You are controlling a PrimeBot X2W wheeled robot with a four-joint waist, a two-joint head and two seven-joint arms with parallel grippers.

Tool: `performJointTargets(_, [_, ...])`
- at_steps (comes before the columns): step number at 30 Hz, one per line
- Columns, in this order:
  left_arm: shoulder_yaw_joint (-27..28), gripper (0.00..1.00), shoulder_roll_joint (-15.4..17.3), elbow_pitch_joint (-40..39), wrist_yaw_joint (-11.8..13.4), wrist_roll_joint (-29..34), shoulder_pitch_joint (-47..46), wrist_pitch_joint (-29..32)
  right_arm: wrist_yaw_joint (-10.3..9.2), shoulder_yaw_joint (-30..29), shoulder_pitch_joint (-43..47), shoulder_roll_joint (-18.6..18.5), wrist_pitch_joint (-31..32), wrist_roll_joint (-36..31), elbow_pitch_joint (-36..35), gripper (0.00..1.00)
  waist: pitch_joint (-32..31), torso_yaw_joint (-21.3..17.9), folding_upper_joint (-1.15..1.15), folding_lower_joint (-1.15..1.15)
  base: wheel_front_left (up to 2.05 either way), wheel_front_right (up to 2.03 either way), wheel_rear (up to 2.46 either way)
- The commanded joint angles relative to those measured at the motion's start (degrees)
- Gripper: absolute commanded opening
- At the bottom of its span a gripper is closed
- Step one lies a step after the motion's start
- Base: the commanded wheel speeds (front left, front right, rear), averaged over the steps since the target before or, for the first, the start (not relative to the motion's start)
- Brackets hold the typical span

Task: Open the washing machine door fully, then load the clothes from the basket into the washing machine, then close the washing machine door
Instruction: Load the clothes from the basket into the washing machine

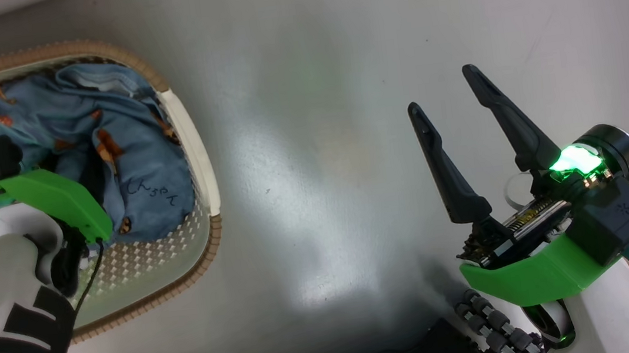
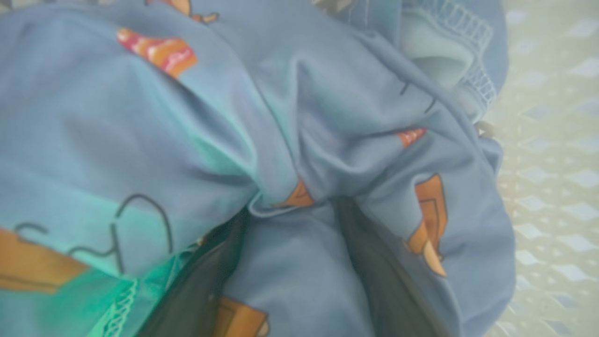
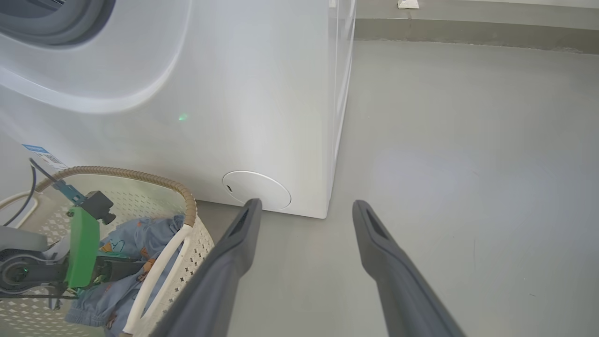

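My left gripper should next grab the clothes (image 1: 129, 162) by the bunched fold between its fingers; the rest lies slack across the basket.
The basket (image 1: 195, 154) sits on the floor at the left, with the light blue clothes (image 1: 129, 162) heaped inside it. My left arm reaches down into the basket. In the left wrist view my left gripper (image 2: 290, 215) is open, its dark fingers (image 2: 374, 262) pushed into the clothes (image 2: 327, 117) with a fold of fabric between them. My right gripper (image 1: 441, 90) hangs open over bare floor to the right, holding nothing. In the right wrist view the right gripper (image 3: 306, 204) points at the lower front corner of the washing machine (image 3: 234, 93). The washing machine door opening shows at the top left of that view.
The basket (image 3: 140, 177) stands close against the machine's front, below the grey gasket (image 3: 42, 23) and beside a blue label (image 3: 40, 152). A round cover (image 3: 256, 189) sits low on the machine. Grey floor (image 3: 444, 164) spreads to the right. My wheeled base (image 1: 497, 327) shows at the bottom.
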Motion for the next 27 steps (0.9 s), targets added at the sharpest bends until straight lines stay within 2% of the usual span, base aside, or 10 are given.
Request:
performJointTargets(1, [0.3, 1.00, 1.3, 0.4, -0.1, -0.6, 1.1, -0.4, 0.09, 1.2, 2.5, 0.3, -0.3, -0.5, -1.5, 1.00, 0.3, 0.5, 0.00, 0.00, 0.00, 0.00, 0.00])
performJointTargets(8, [-2.4, 1.00, 0.9, 1.6, -0.1, -2.5, 0.0, -1.0, 0.09, 1.0, 3.0, 0.3, -0.3, -1.2, -1.8, 1.00, 0.2, 0.8, 0.00, 0.00, 0.00, 0.00, 0.00])
performJointTargets(10, [-3.4, 0.47, 0.9, 1.5, -0.1, -2.8, -0.2, -1.2, 0.09, 0.9, 3.0, 0.3, -0.3, -1.2, -1.7, 1.00, 0.2, 0.7, 0.00, 0.00, 0.00, 0.00, 0.00])
performJointTargets(11, [-3.9, 0.33, 0.9, 1.3, -0.1, -3.1, -0.2, -1.3, 0.09, 0.9, 2.9, 0.3, -0.3, -1.2, -1.7, 1.00, 0.1, 0.7, 0.00, 0.00, 0.00, 0.00, 0.00])
performJointTargets(12, [-4.5, 0.04, 0.9, 1.1, -0.1, -3.3, -0.2, -1.4, 0.09, 0.9, 2.8, 0.3, -0.3, -1.1, -1.7, 1.00, 0.1, 0.7, 0.00, 0.00, 0.00, 0.00, 0.00])
performJointTargets(13, [-5.0, 0.00, 1.0, 0.9, -0.1, -3.4, -0.3, -1.6, 0.09, 0.9, 2.7, 0.3, -0.3, -0.9, -1.7, 1.00, 0.0, 0.7, 0.00, 0.00, 0.00, 0.00, 0.00])
performJointTargets(20, [-8.1, 0.00, 1.5, -0.6, -0.1, -5.0, -0.6, -4.2, 0.09, 0.8, 1.5, 0.3, -0.3, -0.1, -0.7, 1.00, -1.8, 1.8, 0.00, 0.00, 0.00, 0.00, 0.00])
performJointTargets(27, [-9.9, 0.00, 2.9, -5.3, -0.1, -6.8, 3.6, -8.2, 0.09, -0.1, 1.0, 0.3, -0.3, 0.5, 1.3, 1.00, -7.7, 3.8, 0.00, 0.00, 0.00, 0.00, 0.00])
